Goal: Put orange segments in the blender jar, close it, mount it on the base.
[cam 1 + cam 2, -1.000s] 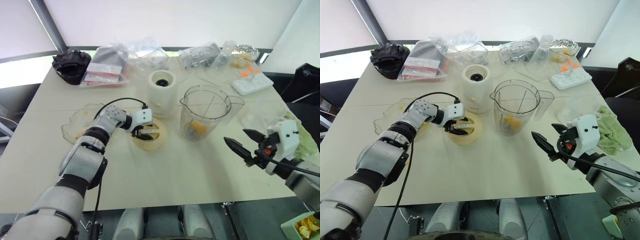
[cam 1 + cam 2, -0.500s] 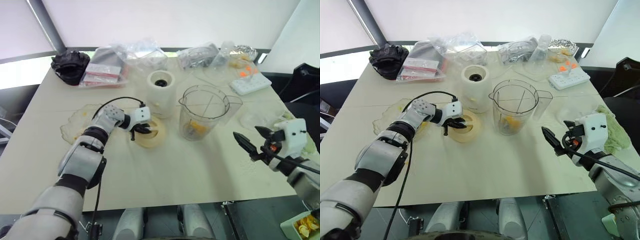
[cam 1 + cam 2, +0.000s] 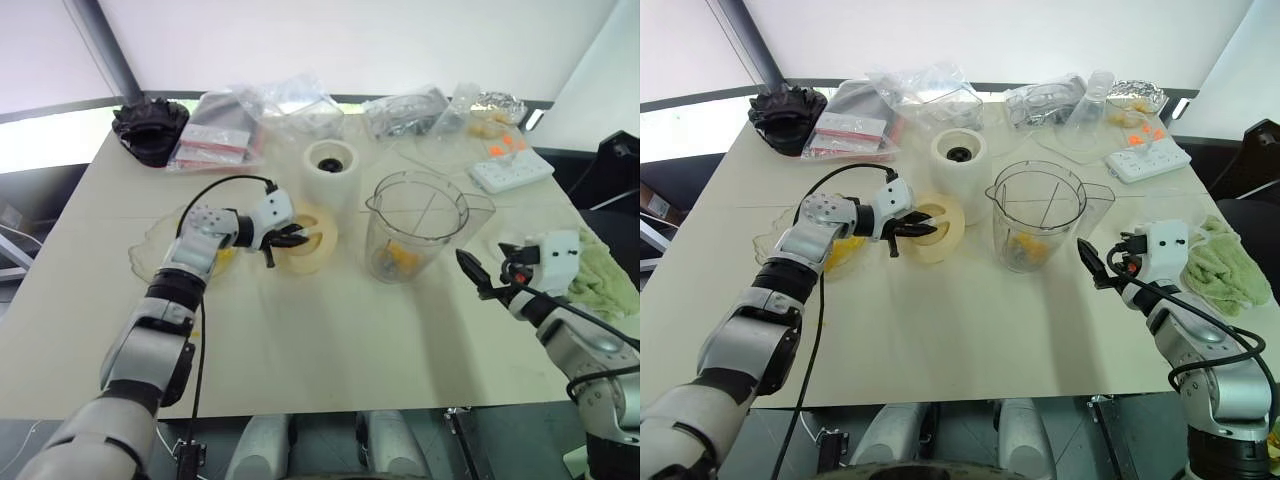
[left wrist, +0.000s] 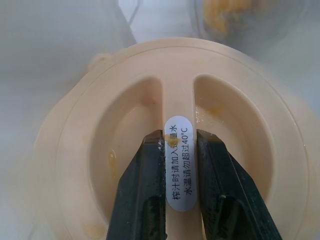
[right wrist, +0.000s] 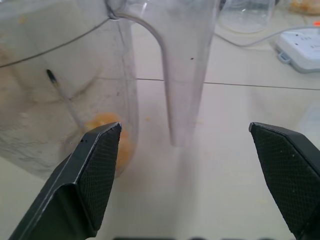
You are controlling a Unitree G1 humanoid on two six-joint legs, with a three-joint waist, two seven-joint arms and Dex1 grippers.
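Observation:
The right gripper takes hold of the jar by its narrow side handle (image 3: 475,222) next, since the jar's round body (image 3: 405,232) is wider than my open fingers.
The clear blender jar (image 3: 415,240) stands upright at the table's middle, with orange segments (image 3: 398,262) lying at its bottom. Just behind and to its left is the cream base (image 3: 329,172), dark socket facing up. My left gripper (image 3: 283,240) is shut on the middle bar of a flat cream lid (image 3: 310,236), holding it tilted off the table, left of the jar. The left wrist view shows both fingers (image 4: 145,185) pinching that labelled bar. My right gripper (image 3: 487,265) is open, level, right of the jar. Its fingers frame the jar's handle (image 5: 180,75) without touching it.
A scalloped glass dish (image 3: 160,245) with orange pieces lies left of the lid. A green cloth (image 3: 600,275) sits by the right edge. A white power strip (image 3: 510,168), plastic bags (image 3: 290,100) and a black object (image 3: 150,125) line the back.
My left gripper shut on the lid's bar and raised it, tipping the lid up off the table. The right gripper moved in towards the jar's handle.

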